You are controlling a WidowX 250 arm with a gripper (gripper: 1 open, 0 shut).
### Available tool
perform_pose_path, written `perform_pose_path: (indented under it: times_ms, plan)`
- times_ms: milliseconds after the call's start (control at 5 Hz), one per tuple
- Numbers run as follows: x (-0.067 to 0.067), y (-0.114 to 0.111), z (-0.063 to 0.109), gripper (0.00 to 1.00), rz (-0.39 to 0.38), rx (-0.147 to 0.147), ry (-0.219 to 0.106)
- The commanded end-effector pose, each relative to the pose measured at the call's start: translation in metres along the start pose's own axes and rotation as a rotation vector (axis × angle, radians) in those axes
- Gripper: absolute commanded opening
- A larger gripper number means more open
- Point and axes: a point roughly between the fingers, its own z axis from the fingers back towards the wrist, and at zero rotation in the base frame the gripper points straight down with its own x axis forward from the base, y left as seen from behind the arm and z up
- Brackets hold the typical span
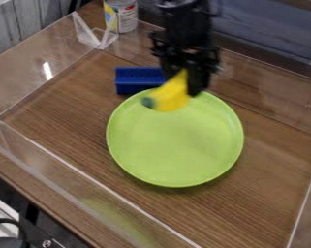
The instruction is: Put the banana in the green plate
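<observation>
My gripper should lower the banana about 8 cm before releasing it, since the banana's dark tip still hangs above the part of the lime-green plate nearest my base.
The yellow banana point(170, 94) hangs tilted in the air over the far edge of the lime-green plate point(174, 145), its dark tip pointing down-left. My black gripper point(186, 76) comes down from above and is shut on the banana's upper end. The banana is held clear of the plate's surface.
A blue rectangular block point(136, 77) lies on the wooden table just behind the plate's far-left rim. Clear plastic walls point(42, 68) enclose the work area on the left and front. A white and yellow object point(116, 15) stands at the back.
</observation>
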Motion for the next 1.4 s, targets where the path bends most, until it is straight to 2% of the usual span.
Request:
perform_pose_path:
  times_ms: [0,400,600,800,1000,1200]
  plan:
    - [0.000,0.037,0.031,0.00,0.010,0.053,-0.089]
    - [0.019,-0.038,0.006,0.00,-0.083,0.027,-0.091]
    - [0.011,-0.001,0.014,0.00,-0.071,0.049,-0.098]
    - [0.006,0.041,0.022,0.00,-0.027,0.077,-0.113]
    - [0.000,0.018,0.012,0.00,-0.076,0.063,-0.093]
    - [-0.002,-0.009,-0.008,0.00,-0.100,0.053,-0.077]
